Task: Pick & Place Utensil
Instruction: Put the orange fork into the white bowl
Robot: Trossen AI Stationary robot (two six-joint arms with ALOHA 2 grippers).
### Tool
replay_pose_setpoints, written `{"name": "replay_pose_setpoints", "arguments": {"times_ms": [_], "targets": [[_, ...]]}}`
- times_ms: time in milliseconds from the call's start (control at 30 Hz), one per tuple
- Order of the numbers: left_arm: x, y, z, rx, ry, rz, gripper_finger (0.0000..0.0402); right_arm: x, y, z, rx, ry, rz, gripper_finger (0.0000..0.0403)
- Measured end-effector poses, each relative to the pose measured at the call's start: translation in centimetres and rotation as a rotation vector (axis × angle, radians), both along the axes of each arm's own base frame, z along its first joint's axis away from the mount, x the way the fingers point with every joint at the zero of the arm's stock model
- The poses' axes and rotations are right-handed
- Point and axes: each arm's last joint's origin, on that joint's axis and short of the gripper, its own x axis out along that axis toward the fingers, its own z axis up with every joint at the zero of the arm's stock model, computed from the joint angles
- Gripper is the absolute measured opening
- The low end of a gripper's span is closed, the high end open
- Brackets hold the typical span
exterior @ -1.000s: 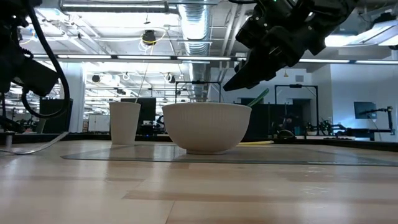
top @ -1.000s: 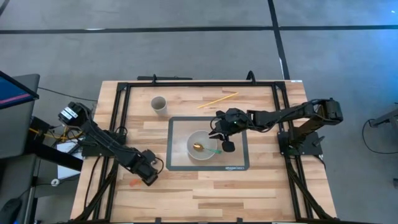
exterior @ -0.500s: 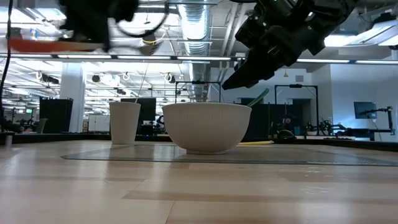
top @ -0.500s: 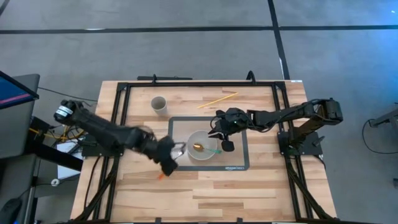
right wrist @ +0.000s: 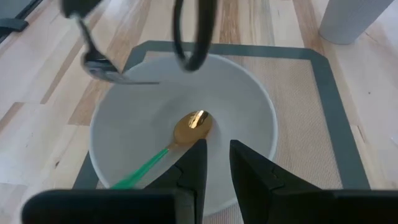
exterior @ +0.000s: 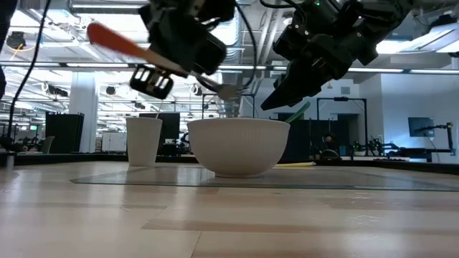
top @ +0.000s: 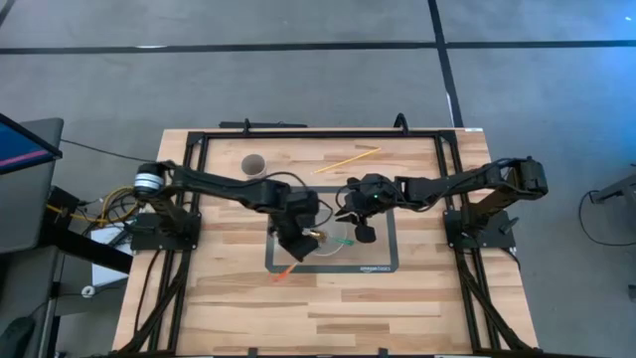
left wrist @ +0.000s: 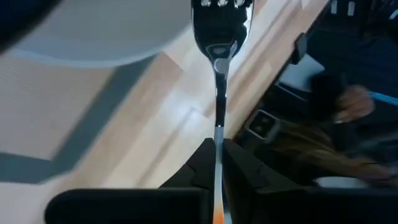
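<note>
The left gripper should keep holding the fork (left wrist: 219,74) until the fork's metal neck is over the bowl, because wood shows under the neck, beside the bowl's rim (left wrist: 134,59).
My left gripper (top: 296,237) hangs over the white bowl (exterior: 237,147), shut on a fork (left wrist: 219,74) with an orange handle (exterior: 115,39). The fork's metal tines (exterior: 226,89) hover above the bowl's rim. My right gripper (right wrist: 214,165) is open and stands just above the bowl's right side (top: 333,249). A spoon with a gold head (right wrist: 193,121) and a green handle (right wrist: 140,168) lies inside the bowl, and the handle leans on the rim. The bowl sits on a grey mat (top: 383,264). My left gripper pinches the fork between its two fingers at the front end of the orange handle (left wrist: 217,214), where the metal neck (left wrist: 217,134) begins. The fork lies across the fingers and sticks out on both sides of them. It is lifted clear and tilted, tines lower, with the handle trailing toward the near-left.
A white cup (top: 254,164) stands on the wood far-left of the mat. A yellow chopstick (top: 348,160) lies near the far edge. Both arms crowd over the bowl, close to each other. Bare wood shows along the near side of the table.
My left arm has swung from the table's near-left area up and to the right, carrying the orange-handled fork clear of the table, and now reaches over the bowl. The fork has turned so that its tines point at the bowl. The right arm has kept still.
</note>
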Motion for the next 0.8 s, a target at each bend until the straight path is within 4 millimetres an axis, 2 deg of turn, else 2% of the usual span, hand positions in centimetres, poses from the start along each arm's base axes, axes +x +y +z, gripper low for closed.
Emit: {"name": "replay_pose_setpoints", "arguments": {"times_ms": [167, 333, 567, 667, 800], "targets": [[1.3, 0.8, -0.2, -0.124, 0.105, 0.098, 0.0017, -0.6, 0.1, -1.0, 0.001, -0.027, -0.002, 0.0063], [1.0, 2.4, -0.7, -0.176, 0.216, 0.23, 0.0017, -0.9, 0.4, -1.4, -0.004, -0.015, 0.011, 0.0063], [1.0, 5.1, -0.6, -0.255, 0.284, 0.367, 0.0019, -1.2, 0.8, -1.9, -0.007, 0.001, 0.028, 0.0063], [1.0, 5.3, -0.9, -0.301, 0.342, 0.413, 0.0019, -1.2, 0.8, -1.9, -0.008, -0.001, 0.028, 0.0063], [1.4, 4.7, -2.4, -0.354, 0.417, 0.401, 0.0019, -1.0, 0.7, -1.7, -0.01, -0.027, 0.027, 0.0063]]}}
